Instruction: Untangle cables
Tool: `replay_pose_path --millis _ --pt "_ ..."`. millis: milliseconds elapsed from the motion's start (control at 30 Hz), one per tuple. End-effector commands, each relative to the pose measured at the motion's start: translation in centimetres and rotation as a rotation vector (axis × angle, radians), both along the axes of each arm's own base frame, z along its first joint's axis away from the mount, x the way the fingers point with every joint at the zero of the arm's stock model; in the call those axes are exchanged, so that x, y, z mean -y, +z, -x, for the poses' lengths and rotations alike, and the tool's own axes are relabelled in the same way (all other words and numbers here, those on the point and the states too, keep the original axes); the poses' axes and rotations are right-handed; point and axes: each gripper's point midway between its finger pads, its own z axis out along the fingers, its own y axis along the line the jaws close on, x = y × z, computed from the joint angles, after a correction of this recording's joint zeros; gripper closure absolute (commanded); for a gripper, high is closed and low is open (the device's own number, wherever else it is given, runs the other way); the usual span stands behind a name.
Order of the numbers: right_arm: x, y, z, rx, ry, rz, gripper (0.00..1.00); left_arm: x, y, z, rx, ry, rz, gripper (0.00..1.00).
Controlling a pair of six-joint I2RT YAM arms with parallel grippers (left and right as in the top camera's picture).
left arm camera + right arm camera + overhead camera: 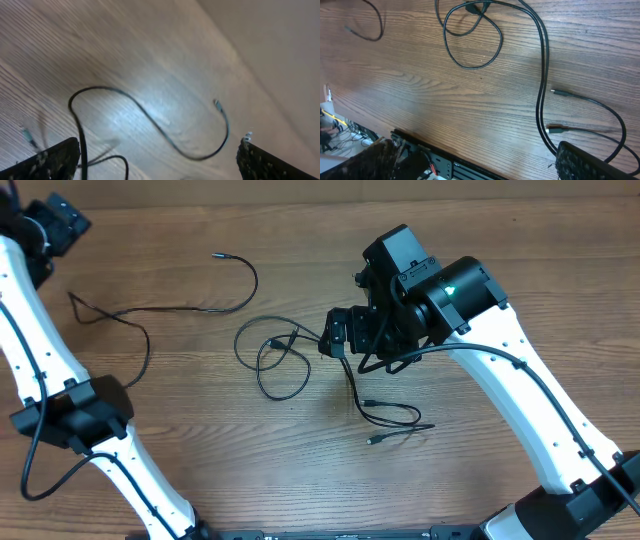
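My left gripper is to grab the separate thin black cable at its bend (73, 297) (74, 96) next. The cable's plug ends then stay free to swing loose for the untangling.
One thin black cable (200, 310) lies apart on the left of the wooden table, from a plug at the back to a bend near the left arm. The other cables (275, 340) form a tangled loop at the centre, with strands trailing to plug ends (395, 410) on the right. My left gripper (58, 222) is at the far left corner, open over the separate cable (150, 117), nothing between its fingers (50, 160). My right gripper (337, 338) hovers open just right of the tangle; the loop (470, 47) and two parallel strands (542, 90) lie ahead of its fingers (590, 162).
The table's front edge with a black metal rail (445, 162) shows in the right wrist view. A pale wall (270, 50) borders the table's far side. A thick black wire (400, 362) hangs from the right arm near the tangle.
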Motion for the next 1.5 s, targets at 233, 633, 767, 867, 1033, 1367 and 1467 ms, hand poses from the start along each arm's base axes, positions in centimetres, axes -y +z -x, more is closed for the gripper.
replay_pose_path --millis 233,633,767,867,1033,1367,1467 --pt "0.4 0.4 0.5 0.002 0.007 0.005 0.0 -1.4 -5.2 2.7 -0.302 0.082 -0.242 0.0" --pt "0.3 0.4 0.5 0.002 0.007 0.004 0.0 -2.8 -8.1 2.9 -0.339 -0.036 -0.234 0.0" --pt "0.1 0.3 0.7 0.0 0.015 0.006 0.0 -4.6 -10.9 4.1 -0.387 -0.019 -0.205 0.01" --pt "-0.3 -0.2 1.2 -0.006 0.032 0.01 0.0 -5.1 -13.6 4.8 -0.405 -0.033 -0.152 0.03" --pt "-1.4 -0.7 1.6 -0.001 0.063 0.006 0.0 -4.4 -17.1 4.2 -0.364 -0.176 -0.09 0.0" --pt "-2.3 -1.2 1.7 -0.003 0.086 0.008 0.0 -3.0 -20.2 2.2 -0.25 -0.214 -0.021 0.13" --pt "-2.3 -1.2 1.8 -0.006 0.085 0.009 0.0 -3.0 -20.6 2.1 -0.249 -0.214 -0.021 0.17"
